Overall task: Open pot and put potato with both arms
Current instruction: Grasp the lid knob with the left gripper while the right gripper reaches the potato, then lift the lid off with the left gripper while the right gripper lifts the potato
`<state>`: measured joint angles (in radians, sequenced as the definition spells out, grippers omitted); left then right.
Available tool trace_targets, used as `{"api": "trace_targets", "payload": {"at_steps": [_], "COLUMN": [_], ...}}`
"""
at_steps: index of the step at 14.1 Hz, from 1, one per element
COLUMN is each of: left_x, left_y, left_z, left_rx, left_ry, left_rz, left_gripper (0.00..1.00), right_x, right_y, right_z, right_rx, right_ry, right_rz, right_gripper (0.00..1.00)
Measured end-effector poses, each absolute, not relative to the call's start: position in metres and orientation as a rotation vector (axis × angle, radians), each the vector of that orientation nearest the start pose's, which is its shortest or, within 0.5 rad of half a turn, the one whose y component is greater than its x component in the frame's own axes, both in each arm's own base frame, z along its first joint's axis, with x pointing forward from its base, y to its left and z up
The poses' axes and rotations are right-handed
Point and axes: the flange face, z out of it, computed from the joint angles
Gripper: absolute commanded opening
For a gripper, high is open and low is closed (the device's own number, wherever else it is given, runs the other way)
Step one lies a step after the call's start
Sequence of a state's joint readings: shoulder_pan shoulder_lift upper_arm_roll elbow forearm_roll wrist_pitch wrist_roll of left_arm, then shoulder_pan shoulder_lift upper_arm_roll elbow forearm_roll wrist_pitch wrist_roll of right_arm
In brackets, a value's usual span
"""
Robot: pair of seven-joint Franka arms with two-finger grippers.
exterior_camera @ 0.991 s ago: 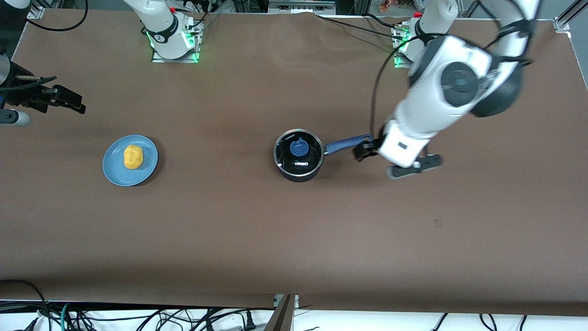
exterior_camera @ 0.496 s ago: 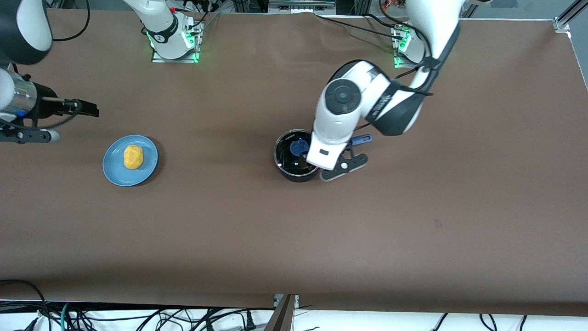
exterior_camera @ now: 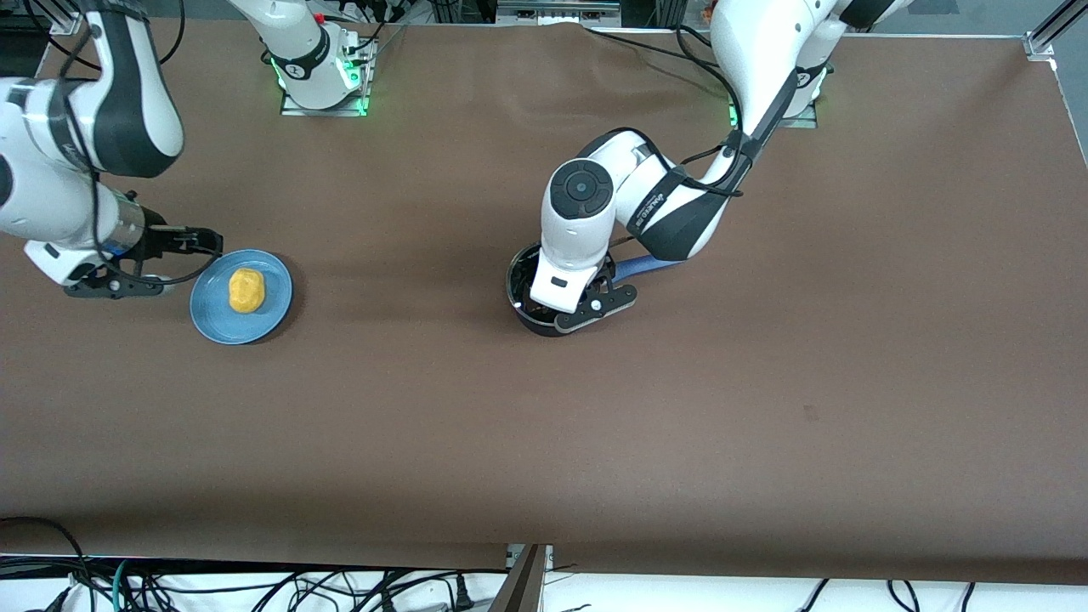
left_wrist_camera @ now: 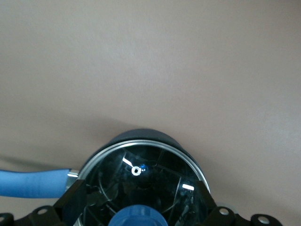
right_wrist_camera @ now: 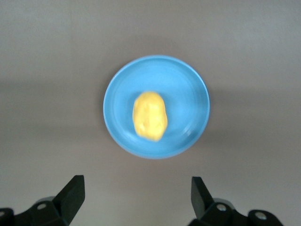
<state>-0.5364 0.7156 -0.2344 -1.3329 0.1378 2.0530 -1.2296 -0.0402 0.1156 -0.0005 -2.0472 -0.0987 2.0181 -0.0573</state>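
My right gripper grabs the yellow potato by its rounded body (exterior_camera: 246,290) next, to put the potato into the pot (exterior_camera: 518,287).
The black pot (exterior_camera: 518,287) stands mid-table with its blue handle (exterior_camera: 636,267) pointing toward the left arm's end. My left gripper (exterior_camera: 568,297) hangs right over it and hides most of the lid. In the left wrist view the glass lid (left_wrist_camera: 141,169) is on the pot. My left gripper (left_wrist_camera: 138,194) is open, with its fingers (left_wrist_camera: 73,205) on either side of the blue knob (left_wrist_camera: 138,217). The yellow potato (exterior_camera: 246,290) lies on a light-blue plate (exterior_camera: 276,310). My right gripper (exterior_camera: 200,245) is open and empty beside the plate. It faces the potato (right_wrist_camera: 150,116) in the right wrist view (right_wrist_camera: 136,190).
The plate (right_wrist_camera: 188,84) sits on the brown table cover toward the right arm's end. Both arm bases (exterior_camera: 319,76) stand along the table edge farthest from the front camera. Cables hang below the nearest edge.
My left arm swung from the end of the pot's handle to over the lid. My right arm came in from the table's end to beside the plate.
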Motion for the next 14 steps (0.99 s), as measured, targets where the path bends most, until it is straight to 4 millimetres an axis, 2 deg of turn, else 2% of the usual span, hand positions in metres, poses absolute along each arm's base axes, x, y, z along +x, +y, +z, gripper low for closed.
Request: {"api": "trace_targets", "payload": {"at_steps": [3,7,10,11,12,14], "left_x": [0.545,0.53,0.524,0.524,0.524,0.524], "left_y": [-0.493,-0.5,-0.502,-0.502,-0.502,-0.502], "left_z": [0.3,0.287,0.281,0.281,0.281,0.282], "left_rx": [-3.086,-3.07,-3.062,-3.062,-3.062,-3.063], "left_ry": [-0.691,-0.656,-0.641,-0.64,-0.64,-0.641], "left_rz": [0.043,0.068,0.082,0.083,0.082,0.081], "left_gripper": [1.0,1.0,0.77,0.75,0.73,0.66], "right_x": [0.54,0.537,0.534,0.534,0.533,0.532], "right_y": [-0.024,-0.033,-0.038,-0.038,-0.04,-0.043], "right_z": [0.317,0.253,0.222,0.215,0.209,0.202], "right_rx": [-3.218,-3.232,-3.226,-3.225,-3.225,-3.225], "right_ry": [-0.196,-0.307,-0.32,-0.319,-0.317,-0.315], "right_rz": [0.074,0.041,0.087,0.096,0.099,0.106], "right_gripper": [1.0,1.0,0.99,0.94,0.84,0.58]}}
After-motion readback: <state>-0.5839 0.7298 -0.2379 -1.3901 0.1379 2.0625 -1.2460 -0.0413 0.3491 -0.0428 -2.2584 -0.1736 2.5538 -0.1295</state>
